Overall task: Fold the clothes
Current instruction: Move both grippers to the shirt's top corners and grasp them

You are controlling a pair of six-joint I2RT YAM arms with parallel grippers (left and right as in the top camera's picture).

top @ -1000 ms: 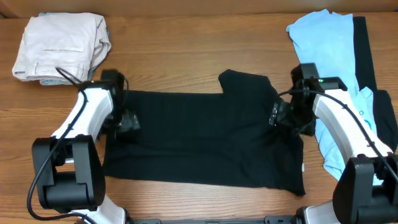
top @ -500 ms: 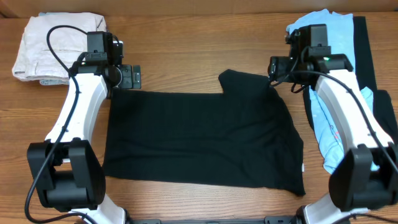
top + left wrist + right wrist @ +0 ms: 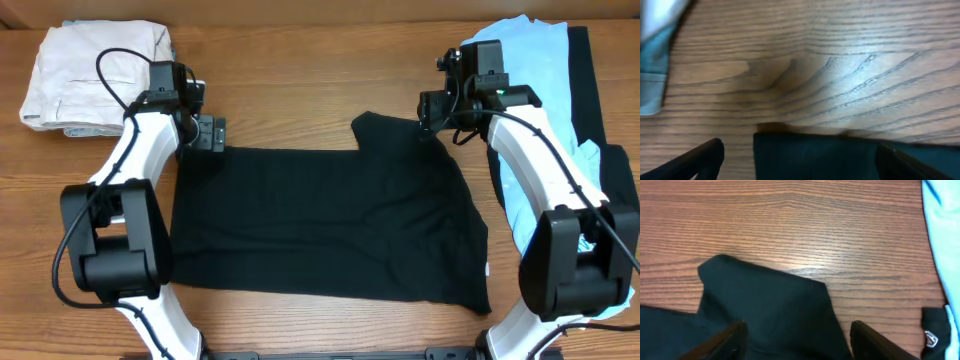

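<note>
My left gripper is to grab the black T-shirt (image 3: 320, 220) next by its far corner nearest the white folded pile, so that edge of the T-shirt can fold over.
A black T-shirt (image 3: 320, 220) lies spread flat across the middle of the table, one sleeve sticking up at its far edge (image 3: 385, 128). My left gripper (image 3: 208, 133) is open and empty just above the shirt's far left corner (image 3: 805, 155). My right gripper (image 3: 432, 108) is open and empty above the shirt's far right corner by the sleeve (image 3: 765, 305). Light blue T-shirts (image 3: 520, 70) lie in a loose heap at the right, with another black garment (image 3: 590, 90) beside them.
A white folded pile sits at the far left corner, and its edge shows in the left wrist view (image 3: 652, 60). A black piece with a small white tag (image 3: 932, 337) lies right of my right gripper. Bare wood runs along the far side.
Both arms have moved off the middle of the shirt and swung to its far corners. The left gripper came down a little toward the shirt edge. The shirt has not moved.
</note>
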